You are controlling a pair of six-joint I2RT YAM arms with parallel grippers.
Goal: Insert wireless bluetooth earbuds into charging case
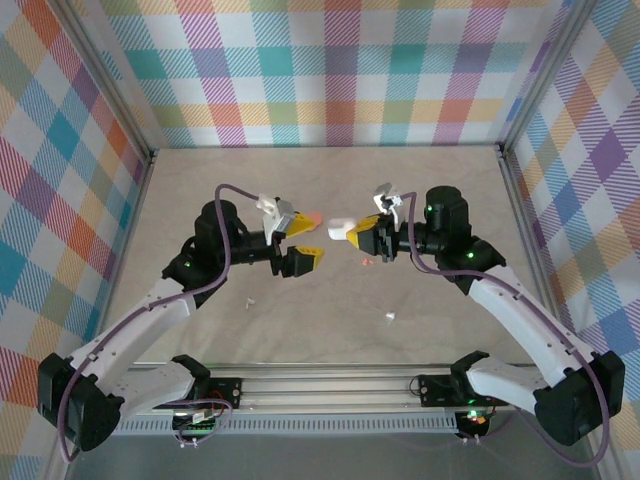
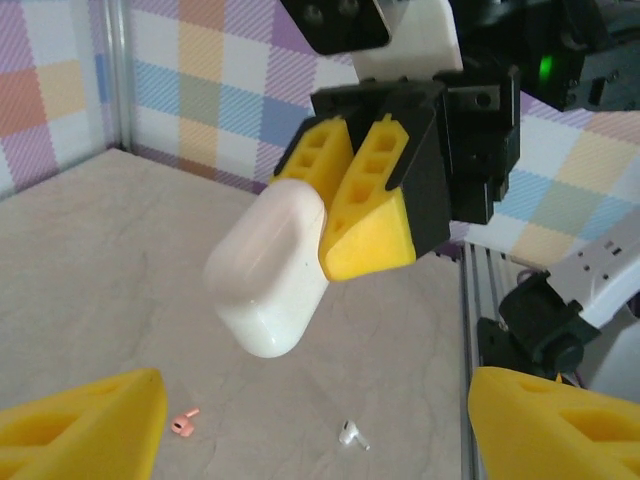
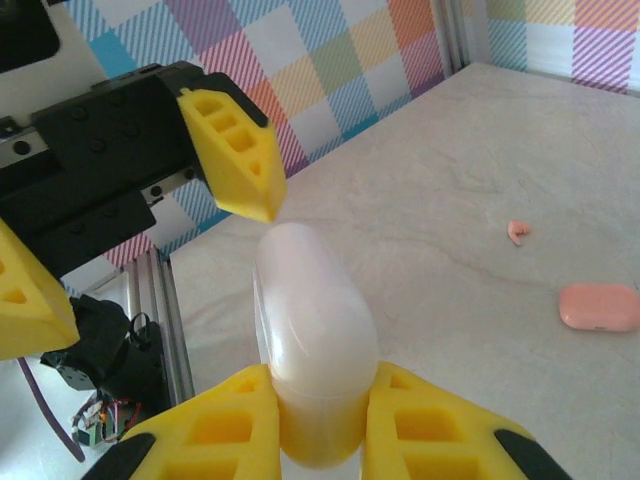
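Observation:
My left gripper grabs the white charging case by its loose end (image 1: 336, 229) (image 2: 247, 298) next, so that the case's lid stays free to open for inserting earbuds.
My right gripper (image 3: 318, 432) is shut on the lower end of a white, pill-shaped charging case (image 3: 312, 330), held off the table at mid-table (image 1: 340, 228). The left gripper (image 1: 301, 242) stands open facing it, its yellow fingers (image 3: 235, 150) spread on either side of the case's free end (image 2: 268, 275) without touching. On the table lie earbuds: a salmon-pink one (image 2: 183, 423) and a white one (image 2: 352, 434) under the case, another pink one (image 3: 517, 231), and another white one (image 1: 250, 300) near the left arm.
A salmon-pink charging case (image 3: 598, 306) lies shut on the table behind the left gripper (image 1: 314, 216). Aluminium frame rails (image 1: 330, 382) run along the near edge. Plaid walls (image 1: 330, 80) close in the back and both sides.

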